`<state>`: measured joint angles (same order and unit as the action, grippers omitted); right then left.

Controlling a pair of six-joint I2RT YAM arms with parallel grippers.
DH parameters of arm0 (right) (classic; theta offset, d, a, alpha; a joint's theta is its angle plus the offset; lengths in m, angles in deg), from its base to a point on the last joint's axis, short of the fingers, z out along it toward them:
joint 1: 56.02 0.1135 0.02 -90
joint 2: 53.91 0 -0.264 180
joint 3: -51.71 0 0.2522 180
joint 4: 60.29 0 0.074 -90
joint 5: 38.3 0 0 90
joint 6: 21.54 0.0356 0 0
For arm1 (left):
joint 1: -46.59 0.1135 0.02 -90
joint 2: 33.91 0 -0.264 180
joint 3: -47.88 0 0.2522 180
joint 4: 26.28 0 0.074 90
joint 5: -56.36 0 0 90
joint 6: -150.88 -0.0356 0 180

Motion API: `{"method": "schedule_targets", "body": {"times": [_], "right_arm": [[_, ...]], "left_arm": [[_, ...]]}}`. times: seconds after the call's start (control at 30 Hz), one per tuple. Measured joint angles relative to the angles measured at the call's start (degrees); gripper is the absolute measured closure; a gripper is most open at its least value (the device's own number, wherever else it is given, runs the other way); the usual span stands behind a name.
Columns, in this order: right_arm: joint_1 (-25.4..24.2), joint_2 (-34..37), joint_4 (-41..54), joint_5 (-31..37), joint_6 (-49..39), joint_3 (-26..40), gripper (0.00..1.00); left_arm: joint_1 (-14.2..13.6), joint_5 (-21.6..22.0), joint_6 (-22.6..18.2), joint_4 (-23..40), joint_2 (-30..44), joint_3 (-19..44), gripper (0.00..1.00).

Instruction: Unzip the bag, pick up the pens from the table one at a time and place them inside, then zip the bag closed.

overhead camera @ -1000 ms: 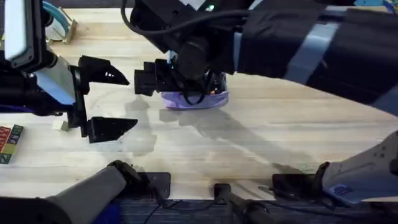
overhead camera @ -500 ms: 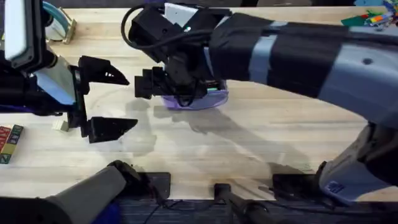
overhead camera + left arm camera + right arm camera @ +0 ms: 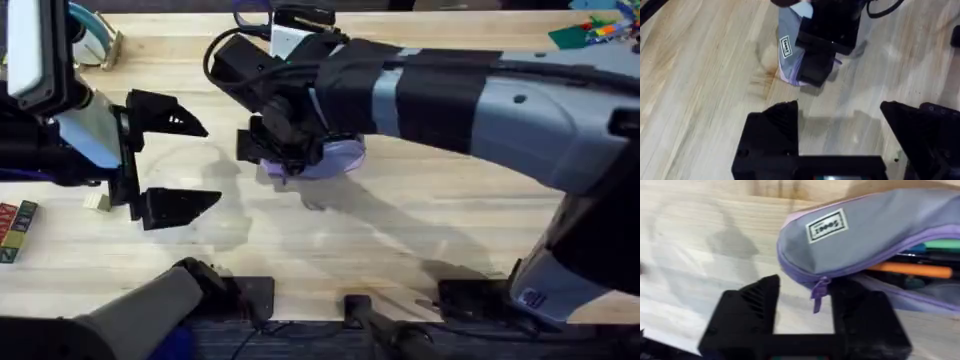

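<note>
The slider [image 3: 823, 281] sits close against the bag's seam. My right gripper should grab the zipper pull by its loose hanging tab [image 3: 817, 299] next.
The lavender bag [image 3: 343, 155] lies on the wooden table [image 3: 400, 220] at centre, its zipper partly undone. In the right wrist view the bag [image 3: 865, 230] gapes, and an orange pen [image 3: 912, 270] lies inside beside dark slim items. My right gripper [image 3: 272, 158] reaches across to the bag's left end. It is closing [image 3: 805, 290], with the purple zipper pull [image 3: 818, 294] hanging between its fingers. My left gripper [image 3: 195, 160] hovers open to the left of the bag with nothing in it. The left wrist view shows the bag [image 3: 789, 55] beyond the black fingers [image 3: 775, 127].
Coloured blocks [image 3: 15, 228] sit at the table's left edge, with a small white piece [image 3: 97, 200] nearby. A teal item [image 3: 95, 35] lies at the back left. Coloured bits [image 3: 595, 25] lie at the back right. Bare wood stretches in front of the bag.
My right gripper has swung from pointing left beside the bag down onto the bag's left end. The bag has shifted slightly. The left arm has not moved.
</note>
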<state>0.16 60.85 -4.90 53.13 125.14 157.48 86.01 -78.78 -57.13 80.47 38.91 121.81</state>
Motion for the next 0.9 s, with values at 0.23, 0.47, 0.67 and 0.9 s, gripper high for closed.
{"method": "schedule_targets", "body": {"times": [0.23, 0.47, 0.67, 0.9], "right_arm": [[-0.56, 0.02, 0.54, 0.73, 0.32, -0.36, 0.681], [-1.24, 0.06, 0.90, 0.74, 0.35, -0.37, 0.962], [-1.68, 0.06, 1.11, 0.26, 0.38, -0.37, 0.971], [-2.49, 0.06, 1.09, -1.14, -1.46, -0.37, 0.970]], "left_arm": [[0.00, 0.00, 0.00, -0.01, -0.01, 0.00, 0.007], [0.00, 0.00, 0.00, 0.00, -0.02, 0.00, 0.007], [0.00, 0.00, 0.00, 0.00, -0.02, 0.00, 0.007], [0.00, 0.00, 0.00, -0.02, 0.00, 0.00, 0.007]]}}
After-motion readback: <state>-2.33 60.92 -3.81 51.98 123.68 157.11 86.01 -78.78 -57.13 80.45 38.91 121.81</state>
